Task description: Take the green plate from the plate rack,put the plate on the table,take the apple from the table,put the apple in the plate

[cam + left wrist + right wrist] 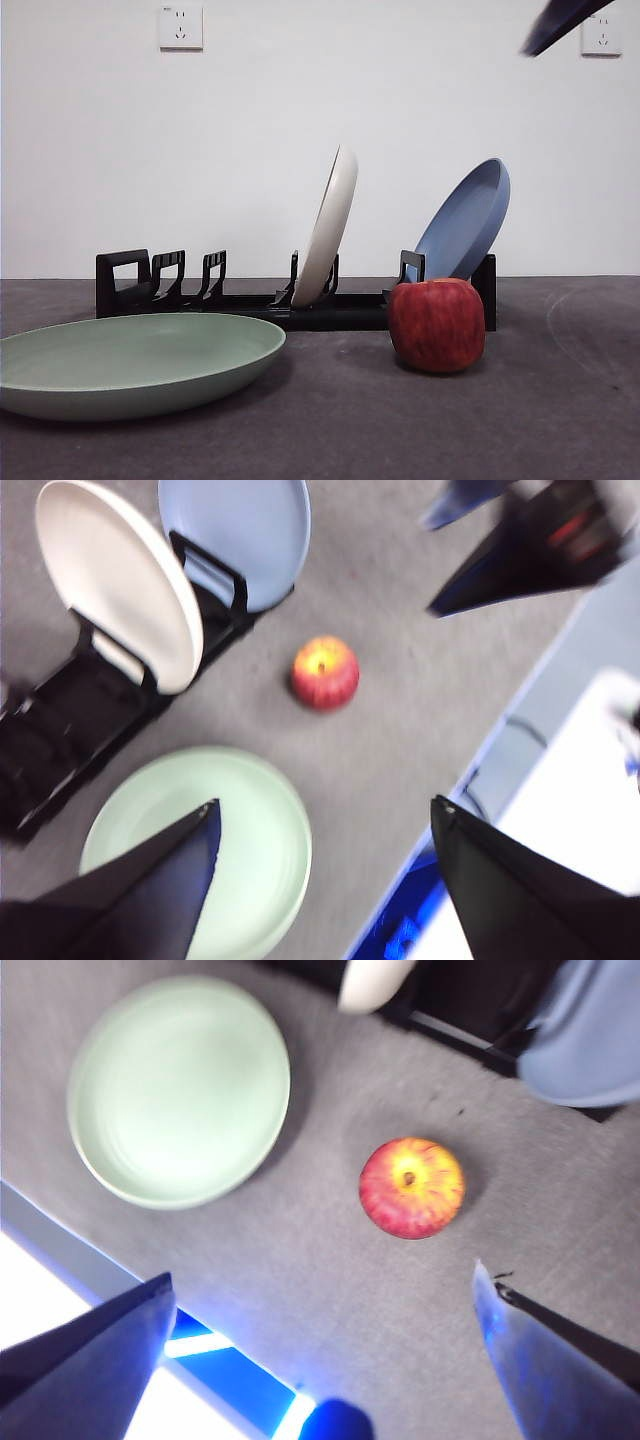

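The apple needs to go in the green plate, so my right gripper will grab the apple by its round red body next.
The green plate lies flat on the table at the front left, empty. The apple stands on the table to its right, in front of the plate rack. My left gripper is open and empty, high above the table, with the green plate partly under one jaw and the apple beyond. My right gripper is open and empty, high above the table's edge, with the apple and the green plate ahead of it.
A cream-white plate and a blue plate stand leaning in the rack. A black arm tip shows at the top right corner. The table's edge runs along the near side, well away from the apple. Two wall sockets are behind.
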